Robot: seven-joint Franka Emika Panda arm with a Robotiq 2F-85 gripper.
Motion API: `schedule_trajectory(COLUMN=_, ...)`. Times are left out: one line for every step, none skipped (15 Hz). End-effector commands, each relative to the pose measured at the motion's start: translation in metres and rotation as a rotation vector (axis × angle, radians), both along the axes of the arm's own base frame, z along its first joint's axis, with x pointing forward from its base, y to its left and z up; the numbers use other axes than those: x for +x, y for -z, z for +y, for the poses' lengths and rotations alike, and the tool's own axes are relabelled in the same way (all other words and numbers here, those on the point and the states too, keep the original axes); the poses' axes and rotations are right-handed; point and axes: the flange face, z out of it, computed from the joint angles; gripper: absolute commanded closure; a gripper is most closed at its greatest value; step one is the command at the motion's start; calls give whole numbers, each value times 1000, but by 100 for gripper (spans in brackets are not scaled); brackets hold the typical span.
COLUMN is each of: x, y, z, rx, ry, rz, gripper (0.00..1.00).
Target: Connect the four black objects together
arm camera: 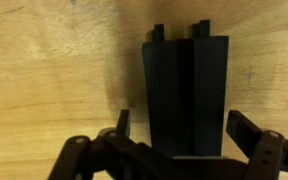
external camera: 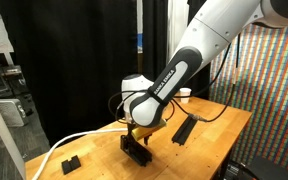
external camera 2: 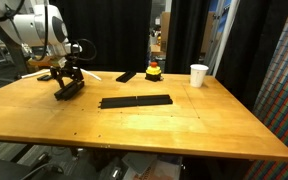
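The black bar segment is between my open fingers, which are down on either side of it, so my gripper needs to close on the segment.
My gripper (arm camera: 184, 130) is open and stands low over a black bar segment (arm camera: 184, 90), one finger on each side of it and not touching it. Both exterior views show this bar (external camera 2: 69, 91) (external camera: 136, 150) lying on the wooden table under the gripper (external camera 2: 68, 78) (external camera: 136, 136). A long thin black strip (external camera 2: 134, 101) of joined bars lies in the middle of the table, apart from the gripper. In an exterior view a black bar (external camera: 184, 130) lies near the table's middle. A shorter black piece (external camera 2: 126, 76) lies further back.
A white cup (external camera 2: 198, 75) (external camera: 184, 93) stands near the table's edge. A red and yellow object (external camera 2: 154, 70) sits beside the shorter black piece. A small chunky black block (external camera: 70, 162) lies near a table corner. A white cable (external camera: 79, 140) runs across the table.
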Motion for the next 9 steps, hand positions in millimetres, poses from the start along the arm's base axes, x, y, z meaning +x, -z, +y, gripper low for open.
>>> schedule_trajectory(x=-3, y=-8, z=-4, rx=32, ry=0, rz=-16, gripper=0)
schedule_trajectory(x=-2, y=-8, z=-4, rx=34, ry=1, rz=-15, gripper=0)
schedule_trajectory(x=-2, y=-8, z=-4, rx=35, ry=1, rz=-14, gripper=0)
schedule_trajectory(x=-2, y=-8, z=-4, rx=36, ry=2, rz=-13, gripper=0)
schedule_trajectory(x=-2, y=-7, z=-4, rx=34, ry=0, rz=-12, gripper=25)
schedule_trajectory(x=-2, y=-8, z=-4, rx=32, ry=-2, rz=-12, gripper=26)
schedule_trajectory(x=-2, y=-8, z=-4, rx=32, ry=-3, rz=-11, gripper=32)
schedule_trajectory(x=-2, y=-8, z=-3, rx=32, ry=-4, rz=-11, gripper=42)
schedule_trajectory(x=-2, y=-8, z=-3, rx=33, ry=-4, rz=-11, gripper=50)
